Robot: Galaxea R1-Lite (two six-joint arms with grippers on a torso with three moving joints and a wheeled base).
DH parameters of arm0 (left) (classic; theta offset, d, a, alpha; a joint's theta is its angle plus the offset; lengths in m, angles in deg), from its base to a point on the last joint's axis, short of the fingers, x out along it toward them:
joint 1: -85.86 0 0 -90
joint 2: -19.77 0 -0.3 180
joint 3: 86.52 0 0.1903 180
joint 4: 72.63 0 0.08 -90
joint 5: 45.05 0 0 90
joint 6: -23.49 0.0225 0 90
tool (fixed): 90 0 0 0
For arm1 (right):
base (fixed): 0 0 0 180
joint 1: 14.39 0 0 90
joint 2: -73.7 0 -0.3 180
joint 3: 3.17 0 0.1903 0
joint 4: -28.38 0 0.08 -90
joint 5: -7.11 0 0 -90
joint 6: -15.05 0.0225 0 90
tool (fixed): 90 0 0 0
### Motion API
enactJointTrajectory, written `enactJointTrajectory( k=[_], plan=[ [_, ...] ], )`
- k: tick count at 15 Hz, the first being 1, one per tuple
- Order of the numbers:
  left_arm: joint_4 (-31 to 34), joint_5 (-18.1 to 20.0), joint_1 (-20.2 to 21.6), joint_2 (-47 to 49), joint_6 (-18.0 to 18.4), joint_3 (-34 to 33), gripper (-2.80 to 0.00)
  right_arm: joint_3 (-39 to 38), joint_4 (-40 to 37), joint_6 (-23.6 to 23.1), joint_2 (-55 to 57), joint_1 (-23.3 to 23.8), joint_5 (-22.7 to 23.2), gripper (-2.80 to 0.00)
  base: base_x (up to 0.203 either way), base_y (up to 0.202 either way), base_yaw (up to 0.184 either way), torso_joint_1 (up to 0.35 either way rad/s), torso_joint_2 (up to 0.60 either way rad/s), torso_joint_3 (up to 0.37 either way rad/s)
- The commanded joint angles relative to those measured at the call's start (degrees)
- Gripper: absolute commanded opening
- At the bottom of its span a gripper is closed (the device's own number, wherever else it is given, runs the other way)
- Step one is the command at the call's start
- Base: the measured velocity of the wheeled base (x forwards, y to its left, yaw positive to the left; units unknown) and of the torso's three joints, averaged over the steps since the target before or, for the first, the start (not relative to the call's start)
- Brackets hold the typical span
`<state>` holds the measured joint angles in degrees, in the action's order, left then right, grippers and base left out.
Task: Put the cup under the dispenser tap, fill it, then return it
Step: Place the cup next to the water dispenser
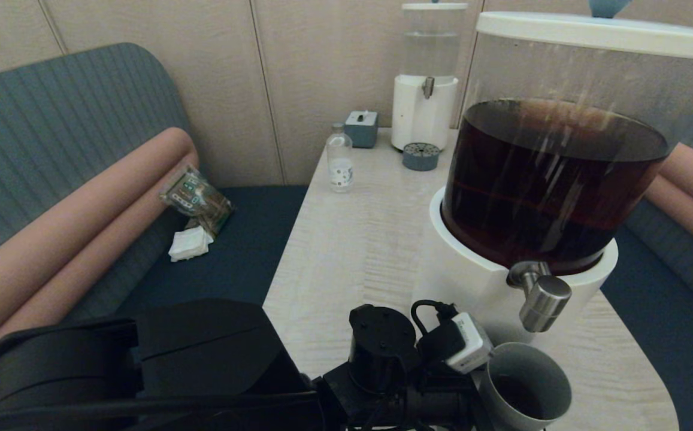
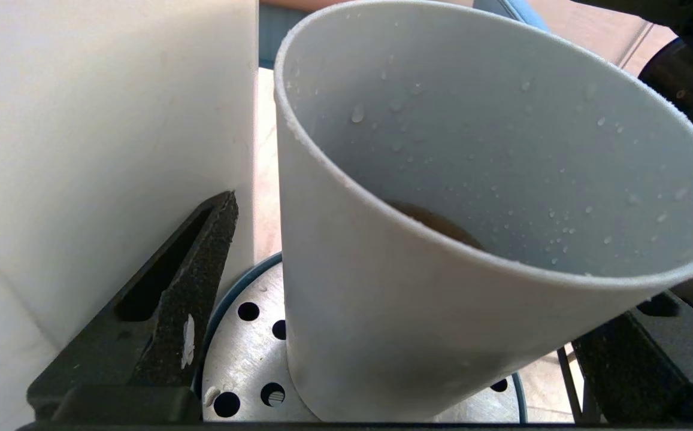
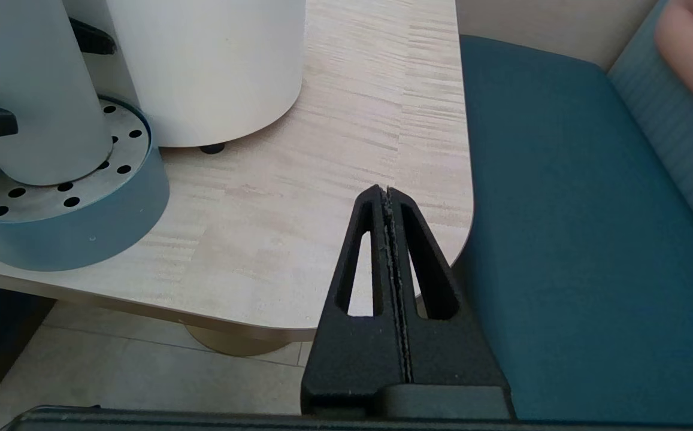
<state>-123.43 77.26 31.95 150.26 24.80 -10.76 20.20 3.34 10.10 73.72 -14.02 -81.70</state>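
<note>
My left gripper's fingers reach down beside the cup's side, above the drip tray, so it needs to close on the cup.
The grey-green cup (image 1: pixel 526 389) stands upright on a perforated steel drip tray (image 3: pixel 70 197), right below the brushed-steel dispenser tap (image 1: pixel 542 302) of the large white-based dispenser (image 1: pixel 472 281). A little brown liquid lies in the cup (image 2: pixel 442 149), and drops cling to its inner wall. My left gripper (image 2: pixel 436 281) is open around the cup, with a clear gap between one finger (image 2: pixel 172 299) and the cup wall. My right gripper (image 3: pixel 387 191) is shut and empty, hovering over the table's near right corner.
At the back of the table (image 1: pixel 352 251) stand a small clear-liquid dispenser (image 1: pixel 425 78), its little drip tray (image 1: pixel 421 157), a clear bottle (image 1: pixel 340 161) and a grey box (image 1: pixel 361 127). A packet (image 1: pixel 196 197) and tissue (image 1: pixel 189 244) lie on the bench at left.
</note>
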Motion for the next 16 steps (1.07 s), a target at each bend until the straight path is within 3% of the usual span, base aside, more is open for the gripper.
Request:
enactJointTrajectory(
  k=[1,7,8,16],
  plan=[
    [-0.45,-0.11,0.03,0.11,0.09,0.16,0.0,-0.09,0.0,-0.06,-0.11,0.0,0.05,-2.8,0.0,0.0,0.0,0.0,0.0,0.0],
    [-0.54,-1.89,0.03,0.11,0.44,0.51,0.0,-0.09,0.0,-0.06,-0.11,-0.03,0.05,-2.8,0.0,0.0,0.0,0.0,0.0,0.0],
    [-0.54,-1.98,0.03,0.11,0.44,0.43,-2.8,-0.09,0.0,-0.06,-0.11,-0.03,0.05,-2.8,0.0,0.0,0.0,0.0,0.0,0.0],
    [-0.96,-2.35,-0.02,-1.68,0.09,-2.11,-2.8,-0.09,0.0,-0.06,-0.11,-0.03,0.05,-2.8,0.0,0.0,0.0,0.0,0.0,0.0]
  ],
)
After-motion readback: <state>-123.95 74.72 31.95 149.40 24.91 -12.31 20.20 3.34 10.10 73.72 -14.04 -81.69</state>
